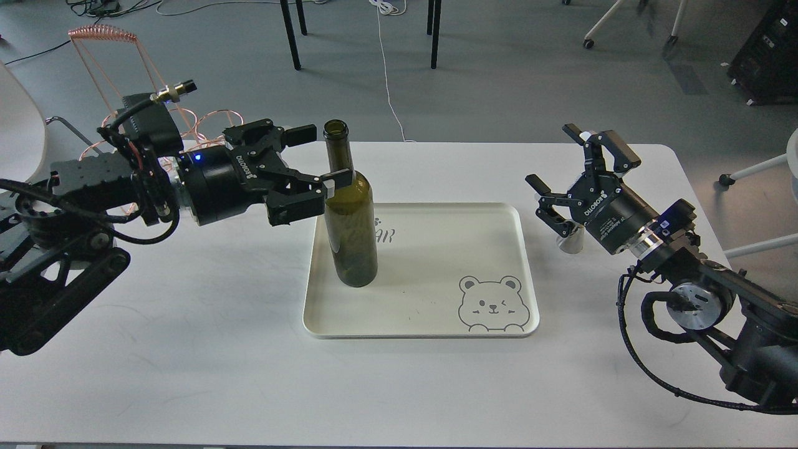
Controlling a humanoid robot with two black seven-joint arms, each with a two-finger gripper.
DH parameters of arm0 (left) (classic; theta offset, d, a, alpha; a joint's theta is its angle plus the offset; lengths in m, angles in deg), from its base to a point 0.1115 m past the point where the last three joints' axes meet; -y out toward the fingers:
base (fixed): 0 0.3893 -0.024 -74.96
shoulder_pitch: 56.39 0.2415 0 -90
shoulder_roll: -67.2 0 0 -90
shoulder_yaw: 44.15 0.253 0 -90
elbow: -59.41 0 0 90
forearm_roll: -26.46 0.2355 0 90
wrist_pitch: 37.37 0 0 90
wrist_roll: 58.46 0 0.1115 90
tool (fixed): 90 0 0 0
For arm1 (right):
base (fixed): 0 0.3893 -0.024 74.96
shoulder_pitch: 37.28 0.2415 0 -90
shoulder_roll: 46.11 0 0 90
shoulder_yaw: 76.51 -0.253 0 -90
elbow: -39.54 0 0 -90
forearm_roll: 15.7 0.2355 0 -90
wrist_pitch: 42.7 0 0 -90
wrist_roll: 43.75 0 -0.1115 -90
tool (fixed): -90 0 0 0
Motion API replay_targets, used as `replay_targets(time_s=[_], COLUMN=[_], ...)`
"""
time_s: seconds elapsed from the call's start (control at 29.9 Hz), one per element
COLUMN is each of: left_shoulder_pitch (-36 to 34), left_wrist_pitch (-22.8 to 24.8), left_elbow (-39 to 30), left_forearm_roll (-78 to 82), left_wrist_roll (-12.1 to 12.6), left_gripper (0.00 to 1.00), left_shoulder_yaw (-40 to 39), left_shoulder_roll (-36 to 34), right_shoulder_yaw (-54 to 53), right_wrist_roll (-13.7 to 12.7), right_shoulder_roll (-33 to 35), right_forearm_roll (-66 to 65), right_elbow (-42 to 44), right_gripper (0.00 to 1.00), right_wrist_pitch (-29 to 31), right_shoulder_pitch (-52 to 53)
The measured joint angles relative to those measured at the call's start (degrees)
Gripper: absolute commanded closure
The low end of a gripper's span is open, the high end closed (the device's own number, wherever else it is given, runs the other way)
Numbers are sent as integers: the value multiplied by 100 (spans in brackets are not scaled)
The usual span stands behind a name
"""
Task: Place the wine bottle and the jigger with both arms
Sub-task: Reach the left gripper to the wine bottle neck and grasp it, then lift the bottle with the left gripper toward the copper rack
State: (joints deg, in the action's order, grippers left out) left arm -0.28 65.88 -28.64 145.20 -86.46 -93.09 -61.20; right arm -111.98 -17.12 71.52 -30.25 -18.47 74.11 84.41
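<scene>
The left gripper grabs the bottle by its neck (338, 149) next, to place the wine bottle in the copper rack.
The dark olive-green wine bottle (348, 212) stands upright on the left part of the cream tray (436, 324). My left gripper (319, 157) is open at the bottle's shoulder and neck; its near finger reaches the shoulder and its far finger sits left of the neck. The jigger (570, 239) is mostly hidden behind my right gripper; only a pale bit shows on the table right of the tray. My right gripper (576, 168) is open above the jigger, its fingers spread, holding nothing.
A copper wire bottle rack (134, 87) stands at the table's back left, behind my left arm. The tray has a bear drawing (494, 304) at its front right. Chair legs and cables lie on the floor beyond the table's far edge.
</scene>
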Motion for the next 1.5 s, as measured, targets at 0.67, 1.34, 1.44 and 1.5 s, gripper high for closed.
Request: replay_targets(time_s=[0.67, 1.34, 1.44, 1.5], left_shoulder_pitch=[-374, -2162, -2671, -2892], left_wrist_pitch=[-24, 159, 599, 815], left_elbow=[358, 328, 591, 962], left_forearm_roll=[2, -788, -962, -991], left_wrist_roll=[0, -2, -2, -2], left_gripper=[80, 91, 91, 91], left_shoulder_yaw=[305, 289, 302, 304], left_shoulder_roll=[350, -353, -825, -1082], right_shoulder_yaw=[6, -7, -10, -12], right_wrist_roll=[0, 9, 9, 9], right_shoulder_roll=[184, 193, 218, 223], right_forearm_roll=[-3, -29, -60, -130], right_elbow=[-198, -201, -201, -201], right_gripper=[1, 1, 1, 1], right_wrist_pitch=[-1, -7, -7, -7], right_shoulder_pitch=[-86, -138, -144, -148])
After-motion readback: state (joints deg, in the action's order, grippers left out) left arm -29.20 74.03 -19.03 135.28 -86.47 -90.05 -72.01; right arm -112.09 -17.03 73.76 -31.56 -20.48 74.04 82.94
